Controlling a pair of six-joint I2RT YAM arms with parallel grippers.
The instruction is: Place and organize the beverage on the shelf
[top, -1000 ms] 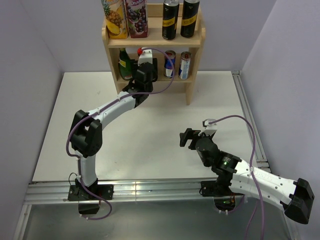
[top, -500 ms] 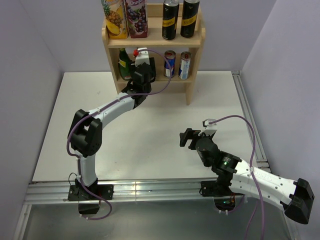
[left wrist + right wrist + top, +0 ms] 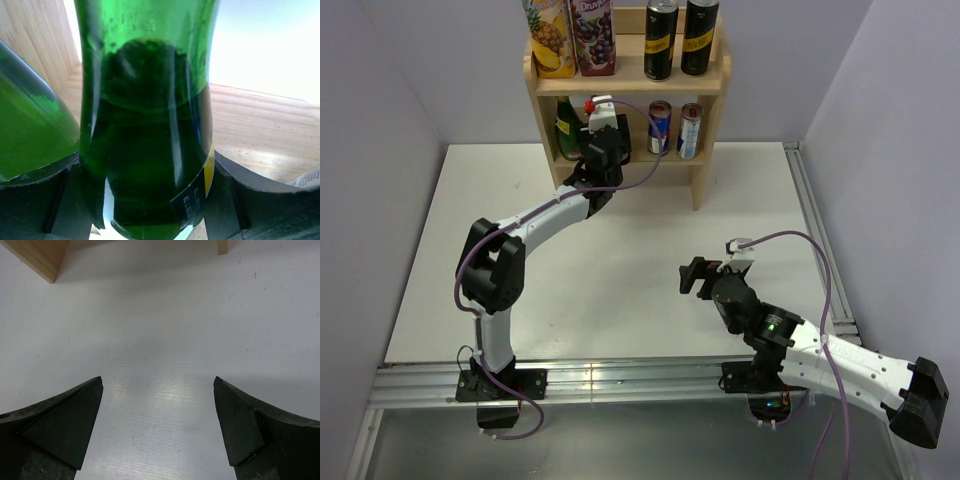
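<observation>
The green glass bottle is upright over the flat bottom of the shelf beside the second bottle and would stand, so it is time for my left gripper to open now.
The wooden shelf [image 3: 706,150] stands at the table's far edge. My left gripper [image 3: 603,137] reaches into its lower tier and is shut on a green glass bottle [image 3: 150,100] with a red cap [image 3: 590,104]. The bottle is upright between the fingers [image 3: 235,200], over the wooden shelf floor [image 3: 265,120]. A second green bottle [image 3: 567,125] stands close on its left and also shows in the left wrist view [image 3: 30,135]. My right gripper [image 3: 695,277] is open and empty, low over the white table [image 3: 157,410].
The top tier holds two juice cartons [image 3: 550,38] [image 3: 594,35] and two dark cans [image 3: 660,38] [image 3: 699,35]. Two slim cans [image 3: 660,125] [image 3: 690,128] stand at the lower tier's right. The shelf's foot [image 3: 40,255] shows in the right wrist view.
My left gripper has shifted slightly left with the bottle, toward the other green bottle, then stayed still. The right arm has not moved.
</observation>
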